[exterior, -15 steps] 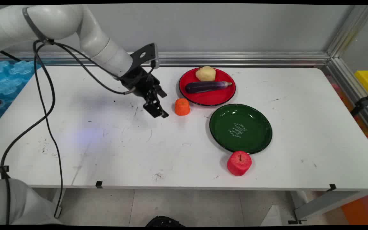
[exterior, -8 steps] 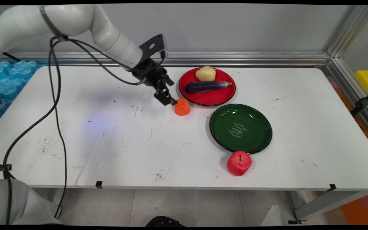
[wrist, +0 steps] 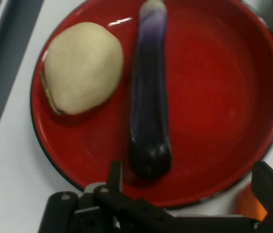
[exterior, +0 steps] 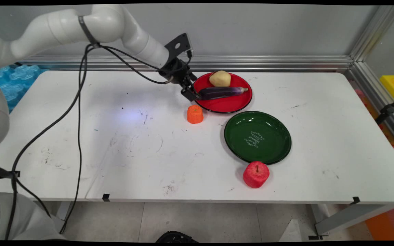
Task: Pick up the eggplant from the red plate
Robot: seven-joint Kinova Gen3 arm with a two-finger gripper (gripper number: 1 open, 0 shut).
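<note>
The long purple eggplant should be grabbed next with my gripper by its dark blunt end [exterior: 204, 94], so that I can move the eggplant onto the green plate [exterior: 258, 137].
My black gripper [exterior: 192, 95] hangs open at the left rim of a red plate [exterior: 229, 104], just off the dark blunt end of a purple eggplant [exterior: 222, 92] lying across it. A pale potato [exterior: 220, 78] sits on the plate behind the eggplant. In the hand view the eggplant [wrist: 149, 97] runs away from the gripper [wrist: 192, 183], its near end between the spread fingers, with the potato [wrist: 83, 68] to its left on the red plate [wrist: 214, 97]. Nothing is held. An orange carrot piece [exterior: 195, 114] stands on the table just below the gripper.
A green plate [exterior: 272, 150] lies in front of the red one, bare inside. A red apple [exterior: 255, 174] stands at its near edge. Black cables hang from the arm over the table's left half. An aluminium rail runs along the back and right.
The gripper has travelled right and toward the back, from the table left of the orange piece, past it, to the red plate's left rim. The objects have not moved.
</note>
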